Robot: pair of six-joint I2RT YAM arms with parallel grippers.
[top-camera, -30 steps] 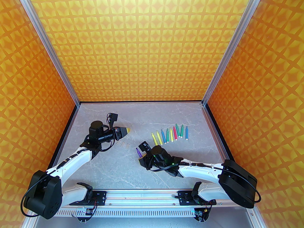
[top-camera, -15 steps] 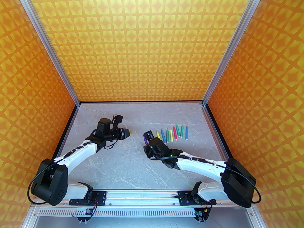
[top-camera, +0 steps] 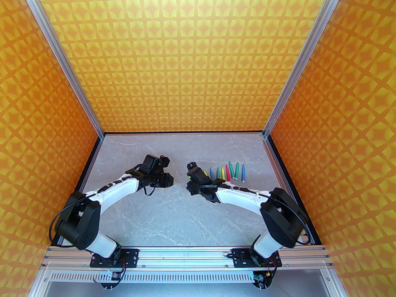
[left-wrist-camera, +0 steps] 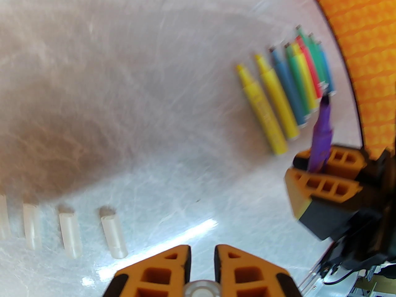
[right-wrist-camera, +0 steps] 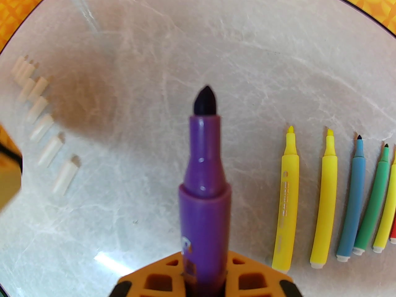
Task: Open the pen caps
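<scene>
The purple pen is hanging above the table beside the yellow pen, so it would fall if I opened now. My right gripper should lower it about 6 cm and move it about 2 cm outward before releasing it.
My right gripper (right-wrist-camera: 204, 278) is shut on an uncapped purple pen (right-wrist-camera: 204, 181), whose dark tip points away over the table. From the left wrist view, that right gripper (left-wrist-camera: 309, 167) hangs just beside the near end of the row of pens (left-wrist-camera: 278, 97). The uncapped pens (top-camera: 224, 174) lie side by side: yellow, blue, green and red. Several loose pen caps (left-wrist-camera: 113, 237) lie in a row on the left, also the caps (right-wrist-camera: 65, 176). My left gripper (left-wrist-camera: 201, 258) (top-camera: 169, 180) hovers near them, shut on a pale round cap end (left-wrist-camera: 201, 289).
The grey marbled table (top-camera: 173, 215) is walled by orange patterned panels (top-camera: 191, 57) at the back and both sides. Aluminium posts stand in the back corners. The two grippers face each other closely at the table's middle.
My right gripper has carried the purple pen away from me, up to the left end of the pen row. My left gripper has shifted slightly nearer and to the right.
</scene>
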